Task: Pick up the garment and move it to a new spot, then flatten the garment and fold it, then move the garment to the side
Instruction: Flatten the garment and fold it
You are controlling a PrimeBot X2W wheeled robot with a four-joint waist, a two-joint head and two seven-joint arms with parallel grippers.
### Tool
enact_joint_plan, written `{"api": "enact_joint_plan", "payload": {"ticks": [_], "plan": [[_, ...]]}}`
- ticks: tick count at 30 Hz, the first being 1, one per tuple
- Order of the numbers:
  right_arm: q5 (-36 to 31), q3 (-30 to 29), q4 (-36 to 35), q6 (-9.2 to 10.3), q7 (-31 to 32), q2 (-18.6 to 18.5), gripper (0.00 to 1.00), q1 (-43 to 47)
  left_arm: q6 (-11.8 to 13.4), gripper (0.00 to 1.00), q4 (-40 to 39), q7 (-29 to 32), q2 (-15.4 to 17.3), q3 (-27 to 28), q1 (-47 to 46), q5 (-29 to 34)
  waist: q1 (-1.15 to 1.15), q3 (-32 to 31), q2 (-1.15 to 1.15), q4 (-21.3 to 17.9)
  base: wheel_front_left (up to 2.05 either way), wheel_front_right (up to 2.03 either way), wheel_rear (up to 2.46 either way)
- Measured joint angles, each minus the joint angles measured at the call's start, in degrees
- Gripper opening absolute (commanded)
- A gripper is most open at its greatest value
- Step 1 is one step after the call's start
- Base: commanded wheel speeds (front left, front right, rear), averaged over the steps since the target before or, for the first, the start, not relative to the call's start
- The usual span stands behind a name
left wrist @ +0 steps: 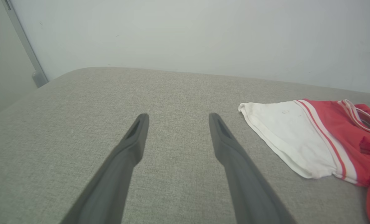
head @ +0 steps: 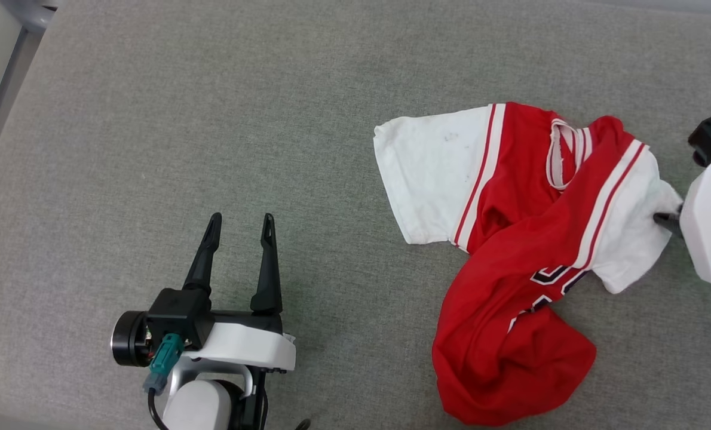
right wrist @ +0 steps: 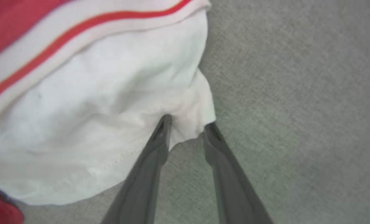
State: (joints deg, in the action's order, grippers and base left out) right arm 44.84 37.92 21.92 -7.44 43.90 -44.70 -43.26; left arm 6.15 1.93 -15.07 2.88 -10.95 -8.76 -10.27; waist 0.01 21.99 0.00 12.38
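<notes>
The curled sleeve corner (head: 379, 131) stands up while the white sleeve (head: 435, 175) lies flat, so my left gripper will grab the garment by that corner next.
The garment (head: 511, 209), a red jersey with white sleeves and striped trim, lies crumpled on the grey fabric surface at the right, with part of a black print showing. My right gripper (head: 666, 218) is at the edge of the right white sleeve. In the right wrist view its fingers (right wrist: 160, 146) stand partly closed, a gap still between them, and a fold of the sleeve (right wrist: 94, 109) sits between the tips of the right gripper (right wrist: 188, 124). Well left of the garment (left wrist: 297, 146), my left gripper (head: 241, 221) (left wrist: 178, 119) is open over bare fabric with nothing in it.
The grey fabric surface (head: 212, 119) stretches wide to the left of the garment. Its rounded edge and a metal post (left wrist: 32, 62) stand at the far left, and a pale wall (left wrist: 203, 31) lies behind.
</notes>
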Motion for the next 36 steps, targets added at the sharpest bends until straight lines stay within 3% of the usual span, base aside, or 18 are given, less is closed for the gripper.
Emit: {"api": "enact_joint_plan", "payload": {"ticks": [3,8,15,20,24,26,30,36], "plan": [[0.7,0.2,-0.9,-0.11,-3.2,-1.2,0.0,-0.1,0.0,1.0,0.3,0.0,0.0,0.3,0.1,0.0,0.0,-0.8,0.0,-0.8,0.0,0.0,0.0],[3.9,-2.2,-2.3,-0.09,-6.2,-7.0,0.0,0.8,0.0,1.0,0.2,0.0,0.0,1.1,1.2,0.4,0.0,-2.7,0.0,-2.4,0.0,0.0,0.0],[6.1,-5.3,0.1,-0.09,-5.6,-13.9,0.0,7.0,-0.7,1.0,-0.1,0.0,0.0,2.0,1.5,0.9,0.0,-3.1,0.0,-4.0,0.0,0.0,0.0],[6.2,-8.9,8.7,-0.09,-5.9,-13.6,0.0,10.9,-1.1,1.0,-0.1,0.0,0.0,2.0,0.9,1.1,0.0,-2.2,0.0,-3.7,0.0,0.0,0.0],[5.7,-11.3,13.9,-0.08,-7.9,-10.7,0.0,11.8,-1.4,1.0,0.1,0.0,0.0,2.0,0.5,1.5,0.0,-2.2,0.0,-3.1,0.0,0.0,0.0],[4.6,-11.9,14.8,-0.05,-10.0,-9.4,1.0,11.8,-1.4,1.0,0.3,0.0,0.0,2.4,0.6,1.5,0.0,-2.6,0.0,-3.2,0.0,0.0,0.0],[3.0,-12.9,14.4,-0.1,-14.8,-6.6,1.0,11.0,-1.7,1.0,0.5,0.0,0.0,3.5,1.1,2.4,0.0,-4.0,0.0,-3.8,0.0,0.0,0.0],[-1.6,-14.5,8.4,-0.09,-24.9,-6.4,1.0,9.4,-3.8,1.0,0.5,0.0,0.5,6.6,0.3,4.1,-0.01,-6.6,0.0,-6.0,0.0,0.0,0.0]]}}
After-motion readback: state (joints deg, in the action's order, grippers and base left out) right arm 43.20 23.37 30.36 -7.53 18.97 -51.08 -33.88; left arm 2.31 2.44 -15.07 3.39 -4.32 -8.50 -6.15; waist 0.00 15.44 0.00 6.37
